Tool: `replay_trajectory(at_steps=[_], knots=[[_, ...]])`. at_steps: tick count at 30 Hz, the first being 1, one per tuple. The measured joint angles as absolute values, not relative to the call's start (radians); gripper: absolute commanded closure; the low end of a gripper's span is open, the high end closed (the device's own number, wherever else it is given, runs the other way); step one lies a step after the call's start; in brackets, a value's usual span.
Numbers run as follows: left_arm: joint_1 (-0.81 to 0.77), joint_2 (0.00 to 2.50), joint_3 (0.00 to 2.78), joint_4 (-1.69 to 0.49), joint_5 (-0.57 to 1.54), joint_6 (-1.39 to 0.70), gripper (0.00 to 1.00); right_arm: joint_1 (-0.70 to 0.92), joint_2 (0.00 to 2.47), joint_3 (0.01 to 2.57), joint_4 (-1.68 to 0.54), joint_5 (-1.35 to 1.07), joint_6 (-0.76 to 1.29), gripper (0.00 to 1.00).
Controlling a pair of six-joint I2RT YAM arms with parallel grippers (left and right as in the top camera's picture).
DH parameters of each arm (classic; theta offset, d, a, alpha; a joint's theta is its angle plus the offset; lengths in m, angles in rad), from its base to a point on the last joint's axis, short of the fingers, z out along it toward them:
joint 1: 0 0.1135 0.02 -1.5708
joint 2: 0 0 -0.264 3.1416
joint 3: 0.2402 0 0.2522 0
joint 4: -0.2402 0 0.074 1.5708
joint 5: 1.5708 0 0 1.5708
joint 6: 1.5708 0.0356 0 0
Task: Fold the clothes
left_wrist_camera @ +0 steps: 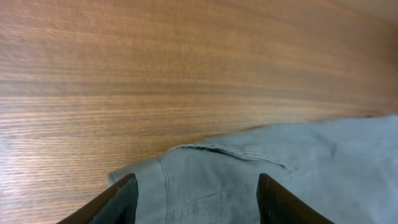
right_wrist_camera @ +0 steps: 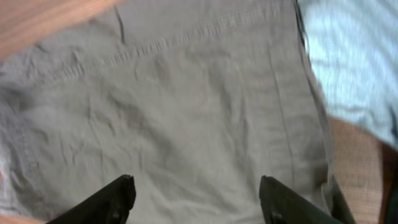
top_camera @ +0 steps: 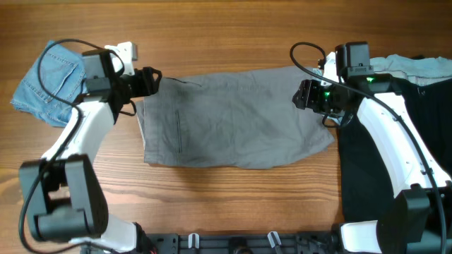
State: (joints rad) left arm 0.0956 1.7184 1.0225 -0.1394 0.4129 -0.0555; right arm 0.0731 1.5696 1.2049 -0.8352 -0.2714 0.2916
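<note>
My left gripper needs to grab the grey-taupe shorts [top_camera: 233, 120] next. It should take them by the far corner at the slit-pocket end, to fold the shorts over.
The grey-taupe shorts [top_camera: 233, 120] lie flat across the middle of the wooden table, with a slit pocket showing near their left end. My left gripper [top_camera: 152, 80] is open over the shorts' top-left corner; in the left wrist view its fingers [left_wrist_camera: 196, 193] straddle the grey cloth [left_wrist_camera: 298, 162] near its edge. My right gripper [top_camera: 305, 95] is open above the shorts' right end; in the right wrist view its fingers [right_wrist_camera: 194, 196] hang over flat grey fabric [right_wrist_camera: 186, 106] with a stitched hem.
Light-blue denim shorts [top_camera: 46, 83] lie at the far left. A black garment [top_camera: 385, 169] covers the right side of the table, with a pale blue shirt [top_camera: 417, 67] at the back right, also in the right wrist view [right_wrist_camera: 354, 62].
</note>
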Motion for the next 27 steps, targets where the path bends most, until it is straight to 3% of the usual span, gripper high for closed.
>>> replay_trajectory(at_steps=[3,5,9,12,13,17,20,22,24,27], knots=[[0.091,1.806,1.023,-0.104,0.366,-0.052,0.40,0.073,1.570,1.205,-0.806,-0.262,0.294,0.11],[0.091,1.857,1.023,-0.084,0.349,-0.049,0.34,0.073,1.570,1.205,-0.778,-0.244,0.296,0.05],[0.092,1.879,1.023,-0.044,0.292,-0.041,0.20,0.073,1.570,1.203,-0.704,-0.200,0.306,0.05],[0.098,1.879,1.023,-0.044,0.262,-0.040,0.18,0.073,1.570,1.203,-0.701,-0.193,0.306,0.04],[0.105,1.879,1.023,-0.044,0.257,-0.039,0.21,0.073,1.571,1.203,-0.701,-0.190,0.306,0.04],[0.128,1.879,1.023,-0.044,0.274,-0.035,0.46,0.073,1.571,1.203,-0.695,-0.189,0.306,0.04],[0.126,1.888,1.023,-0.020,0.334,-0.038,0.51,0.073,1.571,1.203,-0.677,-0.189,0.306,0.04],[0.126,1.917,1.023,0.001,0.369,-0.038,0.67,0.073,1.571,1.203,-0.669,-0.186,0.306,0.04],[0.126,1.952,1.023,0.006,0.403,-0.043,0.94,0.073,1.571,1.203,-0.663,-0.173,0.306,0.04],[0.126,1.962,1.023,0.008,0.457,-0.052,0.96,0.073,1.573,1.203,-0.648,-0.115,0.309,0.07]])
